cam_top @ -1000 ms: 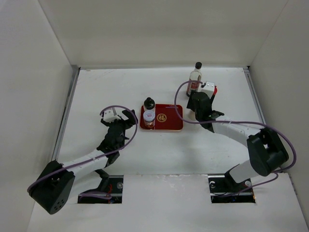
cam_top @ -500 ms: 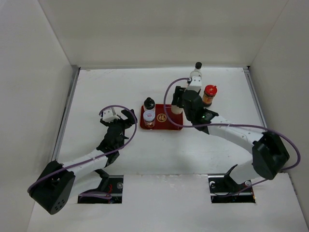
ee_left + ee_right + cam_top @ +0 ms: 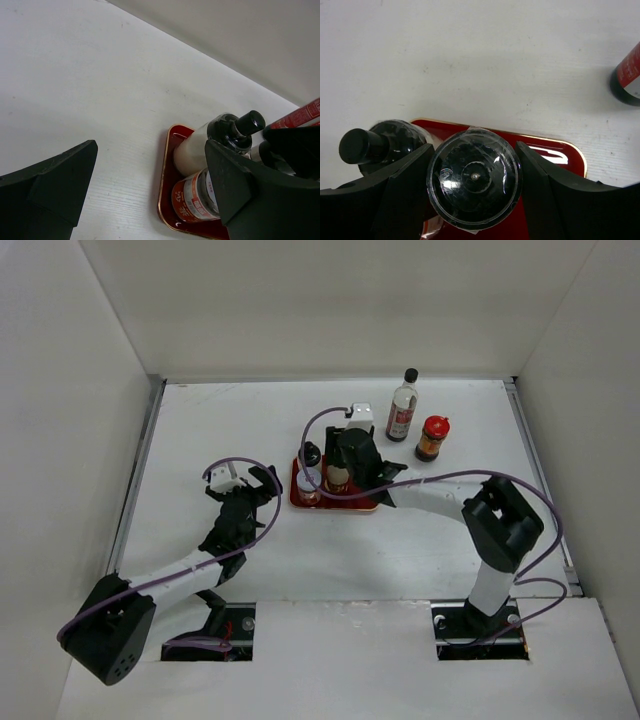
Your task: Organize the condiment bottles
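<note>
The shaker would stand upright in the red tray beside the short black-capped bottle if the robot's right gripper opened now, so that gripper needs to let go of the shaker.
My right gripper point(image 3: 340, 476) is shut on the grey-capped pale shaker point(image 3: 475, 182), holding it over the left half of the red tray point(image 3: 366, 502). In the right wrist view both fingers press the sides of its domed cap. A short black-capped bottle point(image 3: 310, 454) and a jar with a red-orange label point(image 3: 195, 197) stand at the tray's left end. The tall clear black-capped bottle point(image 3: 403, 406) and the red-capped orange jar point(image 3: 432, 438) stand on the table at the back right. My left gripper point(image 3: 262, 486) is open and empty, left of the tray.
White walls close in the table on the left, back and right. The right arm lies across the tray's right half. A bottle base with a red label point(image 3: 626, 80) shows at the right edge of the right wrist view.
My right gripper has carried the shaker left, from beside the tall bottle and red-capped jar to over the tray. The left arm has not moved.
</note>
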Available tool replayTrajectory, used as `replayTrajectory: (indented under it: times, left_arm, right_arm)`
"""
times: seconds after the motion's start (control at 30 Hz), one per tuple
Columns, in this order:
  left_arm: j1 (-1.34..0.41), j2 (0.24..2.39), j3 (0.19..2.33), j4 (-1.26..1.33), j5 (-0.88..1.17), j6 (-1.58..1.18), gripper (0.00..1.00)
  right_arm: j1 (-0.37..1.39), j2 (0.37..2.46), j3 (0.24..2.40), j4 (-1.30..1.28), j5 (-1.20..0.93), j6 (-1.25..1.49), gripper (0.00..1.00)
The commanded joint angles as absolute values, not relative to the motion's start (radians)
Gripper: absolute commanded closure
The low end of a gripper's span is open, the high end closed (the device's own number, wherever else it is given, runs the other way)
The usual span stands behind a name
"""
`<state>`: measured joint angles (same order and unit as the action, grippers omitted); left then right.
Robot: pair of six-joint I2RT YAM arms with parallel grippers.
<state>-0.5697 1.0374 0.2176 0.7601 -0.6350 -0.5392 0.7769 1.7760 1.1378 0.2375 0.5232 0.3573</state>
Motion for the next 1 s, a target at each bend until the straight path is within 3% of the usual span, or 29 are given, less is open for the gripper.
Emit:
replayTrajectory:
  times: [0.0, 0.17, 0.4, 0.6, 0.77, 0.97]
  left_arm:
    - [-0.562, 1.043, 0.218, 0.802, -0.618, -0.558, 0.1]
    - [-0.558, 1.046, 0.218, 0.804, -0.607, -0.56, 0.1]
    - [-0.553, 1.045, 0.218, 0.801, -0.606, -0.563, 0.11]
    - [-0.551, 1.042, 0.215, 0.801, -0.601, -0.565, 0.11]
    - [-0.561, 1.034, 0.216, 0.804, -0.597, -0.568, 0.11]
    - [-0.565, 1.026, 0.215, 0.804, -0.592, -0.574, 0.11]
  right_arm:
    - [0.782, 1.773, 1.215, 0.371, 0.531, 0.35, 0.45]
    - [0.782, 1.798, 1.224, 0.371, 0.541, 0.344, 0.42]
    - [0.782, 1.79, 1.218, 0.351, 0.543, 0.334, 0.12]
    - [0.723, 1.612, 1.091, 0.331, 0.575, 0.344, 0.07]
    - [0.561, 1.484, 0.947, 0.318, 0.675, 0.351, 0.0]
    - [0.374, 1.45, 0.931, 0.243, 0.744, 0.301, 0.0]
